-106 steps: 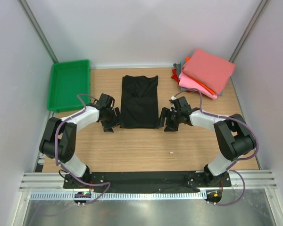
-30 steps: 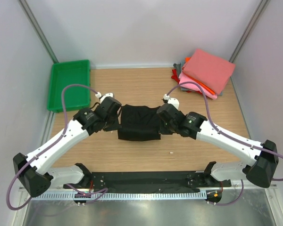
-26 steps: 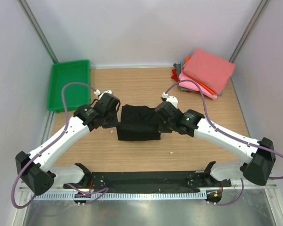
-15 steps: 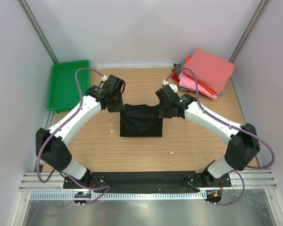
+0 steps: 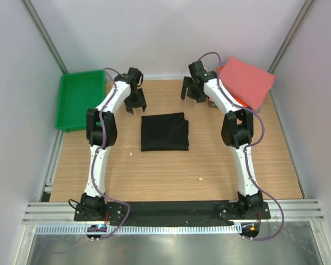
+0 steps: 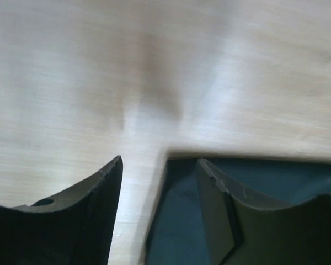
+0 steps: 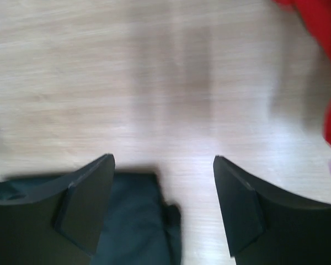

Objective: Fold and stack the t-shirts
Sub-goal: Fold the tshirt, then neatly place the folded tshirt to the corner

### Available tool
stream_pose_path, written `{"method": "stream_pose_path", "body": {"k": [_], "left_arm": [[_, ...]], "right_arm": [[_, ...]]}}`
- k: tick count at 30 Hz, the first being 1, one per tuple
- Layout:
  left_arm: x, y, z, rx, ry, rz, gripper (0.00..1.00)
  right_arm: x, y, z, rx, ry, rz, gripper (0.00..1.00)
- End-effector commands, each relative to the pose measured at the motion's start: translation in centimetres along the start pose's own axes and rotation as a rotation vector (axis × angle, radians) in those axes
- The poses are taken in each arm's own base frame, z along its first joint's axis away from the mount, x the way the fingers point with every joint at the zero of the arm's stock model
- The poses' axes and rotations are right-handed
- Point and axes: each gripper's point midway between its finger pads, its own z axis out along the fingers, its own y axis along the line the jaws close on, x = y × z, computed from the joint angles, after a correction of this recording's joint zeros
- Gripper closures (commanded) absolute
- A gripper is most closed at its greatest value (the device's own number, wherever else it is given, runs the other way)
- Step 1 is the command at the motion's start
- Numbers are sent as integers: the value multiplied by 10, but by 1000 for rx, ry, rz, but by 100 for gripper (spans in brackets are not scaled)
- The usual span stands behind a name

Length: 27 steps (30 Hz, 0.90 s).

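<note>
The right gripper grabs the black t-shirt by its side edge facing the stack next, layers together, to stack the t-shirt folded.
The black t-shirt [image 5: 164,132] lies folded into a near square at the middle of the table. Its corner shows in the left wrist view [image 6: 265,182] and in the right wrist view [image 7: 132,221]. My left gripper [image 5: 135,106] hangs open and empty above the table just beyond the shirt's far left corner. My right gripper [image 5: 191,96] is open and empty beyond the far right corner. The stack of folded shirts, salmon-pink [image 5: 246,81] on top with pink, red, orange and grey under it, sits at the far right. A red edge shows in the right wrist view [image 7: 320,33].
A green plastic tray [image 5: 80,99] stands at the far left against the wall. White walls close the table on three sides. A small white speck [image 5: 201,178] lies on the wood near the front.
Both grippers carried the shirt's near edge over to the far edge, folding it in half, then let go, opened and moved up and away toward the back wall.
</note>
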Motion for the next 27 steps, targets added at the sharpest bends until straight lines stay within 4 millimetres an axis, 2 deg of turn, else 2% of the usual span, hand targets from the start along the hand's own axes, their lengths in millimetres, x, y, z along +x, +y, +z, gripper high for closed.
{"method": "stream_pose_path", "body": {"k": [1, 2, 3, 4, 5, 6, 7, 8, 9, 10, 11, 12, 13, 14, 15, 17, 18, 21, 24, 27], "left_arm": [[-2, -13, -89, 115, -93, 9, 42], [-9, -17, -97, 145, -145, 4, 41], [6, -16, -97, 167, -107, 5, 41], [5, -19, -121, 203, -139, 12, 41], [12, -18, -127, 216, -122, 18, 42], [23, -13, -130, 204, -97, 21, 42], [28, -9, -135, 199, -90, 23, 43], [32, -6, -153, 216, -110, 36, 43], [50, 4, -145, 193, -70, 40, 44], [58, 9, -148, 189, -69, 48, 44], [59, 12, -164, 210, -110, 57, 44], [79, 25, -154, 179, -71, 65, 44], [87, 31, -157, 170, -73, 66, 44], [91, 36, -168, 177, -104, 68, 44], [110, 51, -158, 140, -73, 74, 44], [131, 65, -156, 129, -79, 87, 44], [136, 69, -154, 124, -79, 100, 44], [150, 88, -148, 70, -81, 131, 44], [153, 107, -146, -8, -103, 153, 44], [155, 113, -142, -31, -114, 148, 45]], "right_arm": [[-18, 21, -102, -85, -118, -40, 21], [18, 3, -88, -44, -49, -34, 21], [13, 3, -101, -62, -104, -20, 20], [9, 3, -129, -91, -147, 1, 20], [39, -7, -122, -86, -89, 3, 20], [43, -5, -126, -117, -103, 10, 19], [47, -4, -138, -145, -115, 17, 18], [76, -7, -130, -173, -40, 12, 16], [80, -8, -130, -184, -44, 14, 14], [88, -10, -128, -190, -32, 13, 10], [104, -16, -123, -186, -1, 14, 8], [106, -16, -119, -200, -1, 15, 7], [111, -16, -116, -214, 15, 17, 7], [124, -14, -108, -249, 63, 21, 7], [122, -12, -104, -274, 52, 25, 7], [129, -11, -93, -285, 69, 31, 7], [126, -8, -90, -301, 52, 32, 7], [129, -3, -76, -333, 53, 38, 7], [133, -2, -62, -340, 57, 54, 7], [140, -4, -47, -335, 63, 80, 7]]}}
